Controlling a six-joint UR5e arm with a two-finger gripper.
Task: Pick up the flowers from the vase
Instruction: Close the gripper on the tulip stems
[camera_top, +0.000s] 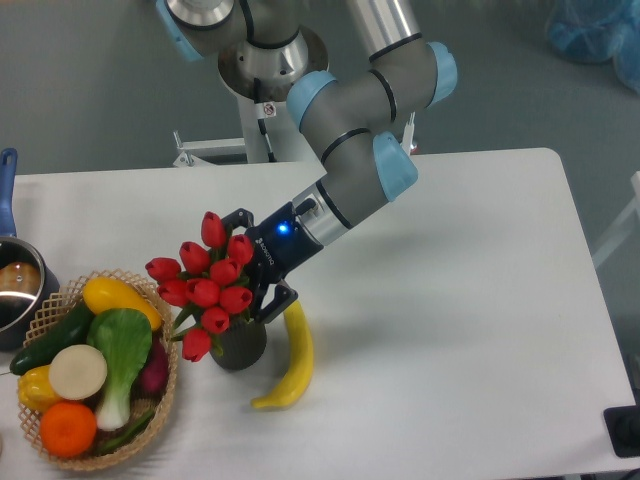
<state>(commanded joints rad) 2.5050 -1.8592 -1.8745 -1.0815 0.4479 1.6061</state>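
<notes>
I will next take hold of the flowers by their green stems with my gripper, so that I can lift the flowers (205, 285) out of the vase (241, 347).
The flowers (205, 285), a bunch of red tulip buds with green stems, stand in the vase (241, 347), a short dark cup near the table's front left. My gripper (254, 260) comes in from the right, tilted down toward the bunch. Its jaws are open. One finger (238, 216) reaches past the top buds and the other finger (279, 298) sits just above the vase rim on the right. The rightmost buds lie between the fingers, which do not close on them. The buds hide the stems and the vase mouth.
A yellow banana (292, 364) lies right of the vase, just under the gripper. A wicker basket (168, 395) of vegetables and fruit stands to the left, close to the flowers. A steel pot (12, 292) with a blue handle sits at the left edge.
</notes>
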